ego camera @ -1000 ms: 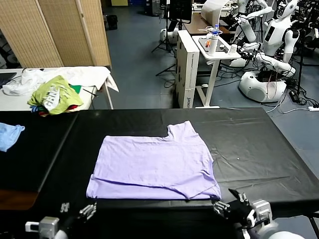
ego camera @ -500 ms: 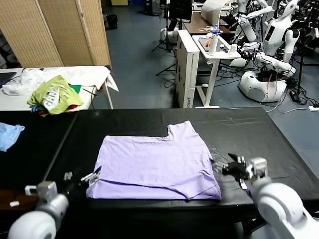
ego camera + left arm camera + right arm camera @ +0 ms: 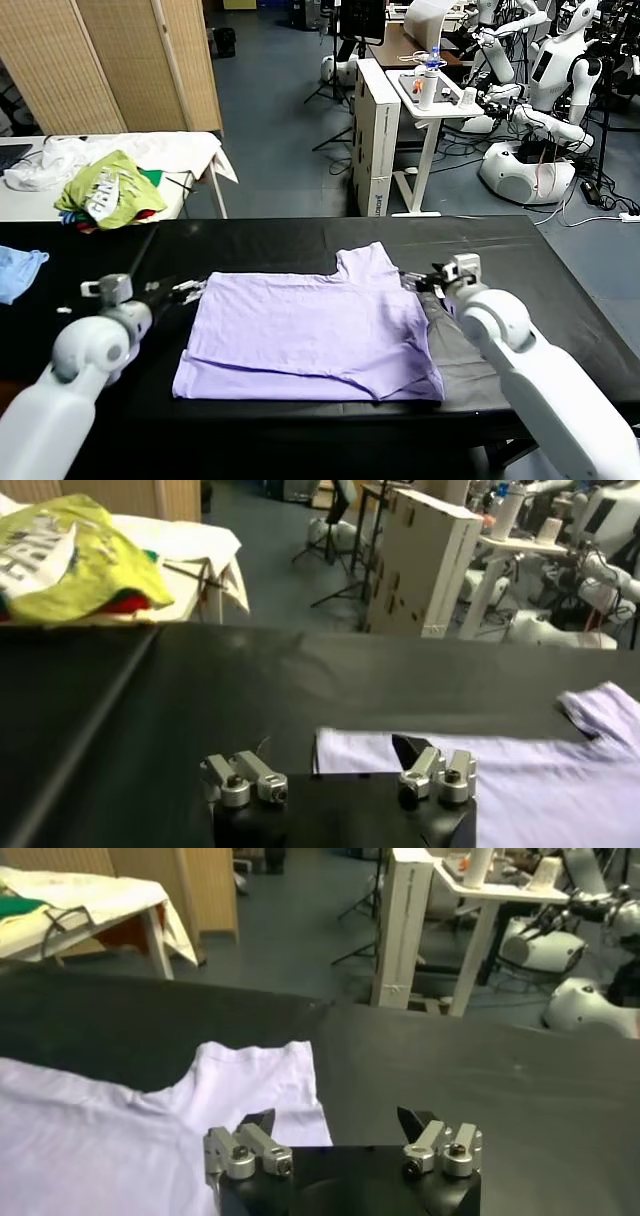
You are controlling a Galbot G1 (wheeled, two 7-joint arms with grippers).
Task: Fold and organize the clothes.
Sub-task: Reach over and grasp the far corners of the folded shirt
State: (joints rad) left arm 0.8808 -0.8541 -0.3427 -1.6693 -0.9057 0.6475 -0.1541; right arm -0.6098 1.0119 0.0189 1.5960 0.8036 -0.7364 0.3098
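The lavender T-shirt (image 3: 310, 335) needs to be folded, so my left gripper should next pinch its corner (image 3: 210, 280) opposite the sleeve that sticks out.
The pale lavender T-shirt (image 3: 310, 335) lies flat and partly folded on the black table (image 3: 520, 300), plain side up, with one sleeve pointing to the far side. My left gripper (image 3: 185, 290) is open and empty just off the shirt's far left corner; in the left wrist view (image 3: 335, 760) the shirt's edge (image 3: 530, 770) lies ahead between the jaws. My right gripper (image 3: 420, 282) is open and empty beside the far right sleeve; in the right wrist view (image 3: 335, 1120) one fingertip (image 3: 258, 1123) is over the sleeve (image 3: 260, 1078).
A light-blue cloth (image 3: 18, 272) lies at the table's left edge. A white side table (image 3: 190, 150) behind holds a yellow-green garment (image 3: 105, 190). A folding screen (image 3: 120, 60), a white desk (image 3: 425, 100) and other robots (image 3: 540, 110) stand beyond.
Both arms have moved from the table's near edge along the shirt's sides to its far corners, the left to the far left corner, the right to the sleeve. The shirt has not moved.
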